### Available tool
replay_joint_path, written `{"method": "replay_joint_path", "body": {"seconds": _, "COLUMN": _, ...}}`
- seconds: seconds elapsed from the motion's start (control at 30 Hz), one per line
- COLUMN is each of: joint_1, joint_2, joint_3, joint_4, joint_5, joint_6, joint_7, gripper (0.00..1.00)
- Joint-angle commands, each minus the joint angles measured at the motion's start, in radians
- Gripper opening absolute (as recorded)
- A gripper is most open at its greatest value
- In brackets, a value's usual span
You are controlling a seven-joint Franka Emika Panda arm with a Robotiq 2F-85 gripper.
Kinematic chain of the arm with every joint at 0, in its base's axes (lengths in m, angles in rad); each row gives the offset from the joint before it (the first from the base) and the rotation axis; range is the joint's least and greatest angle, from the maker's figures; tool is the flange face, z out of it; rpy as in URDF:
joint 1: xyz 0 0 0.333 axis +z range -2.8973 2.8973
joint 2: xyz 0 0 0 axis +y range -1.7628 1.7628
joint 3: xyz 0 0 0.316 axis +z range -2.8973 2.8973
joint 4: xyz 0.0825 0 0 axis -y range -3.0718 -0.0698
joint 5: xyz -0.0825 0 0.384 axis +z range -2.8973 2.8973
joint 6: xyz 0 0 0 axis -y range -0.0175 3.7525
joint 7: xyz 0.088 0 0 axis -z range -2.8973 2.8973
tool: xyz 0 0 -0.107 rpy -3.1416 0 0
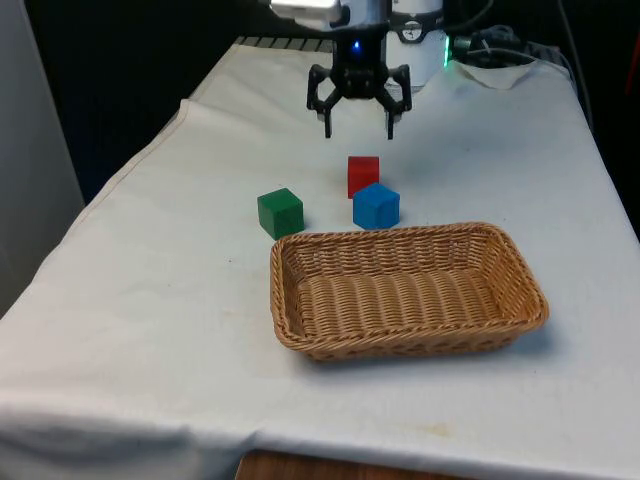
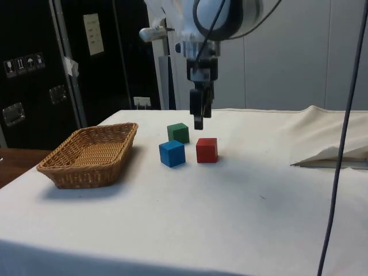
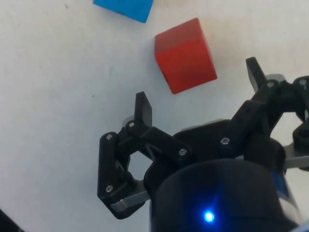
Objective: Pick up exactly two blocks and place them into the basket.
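Note:
I will next grab the red block [image 1: 363,175] by its opposite sides, to get a block into the woven basket.
Three blocks sit on the white cloth beside a woven basket [image 1: 520,275] [image 2: 57,164]. The red block [image 1: 363,175] [image 2: 206,150] [image 3: 185,55] is farthest from the basket. The blue block [image 1: 376,206] [image 2: 172,153] [image 3: 126,8] stands just in front of it, close to the basket's rim. The green block [image 1: 280,212] [image 2: 179,133] lies toward the front view's left. My gripper [image 1: 358,128] [image 2: 199,122] [image 3: 199,89] hangs open above the cloth, a little behind and above the red block, with nothing between its fingers. The basket holds nothing.
A fold of bunched cloth [image 2: 330,154] lies at the robot's end of the table. A dark cable [image 2: 339,167] hangs down in the side view. The table's wooden front edge [image 1: 300,467] shows under the cloth.

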Motion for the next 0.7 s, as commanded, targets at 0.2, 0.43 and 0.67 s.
{"method": "replay_joint_path", "body": {"seconds": 0.2, "joint_1": -0.006, "joint_2": 0.073, "joint_3": 0.028, "joint_4": -0.003, "joint_5": 0.067, "joint_6": 0.054, "joint_7": -0.039, "gripper": 1.0}}
{"method": "replay_joint_path", "body": {"seconds": 0.43, "joint_1": -0.008, "joint_2": 0.131, "joint_3": 0.043, "joint_4": 0.002, "joint_5": 0.086, "joint_6": 0.094, "joint_7": -0.044, "gripper": 1.0}}
{"method": "replay_joint_path", "body": {"seconds": 0.67, "joint_1": -0.01, "joint_2": 0.182, "joint_3": 0.055, "joint_4": 0.007, "joint_5": 0.09, "joint_6": 0.141, "joint_7": -0.041, "gripper": 1.0}}
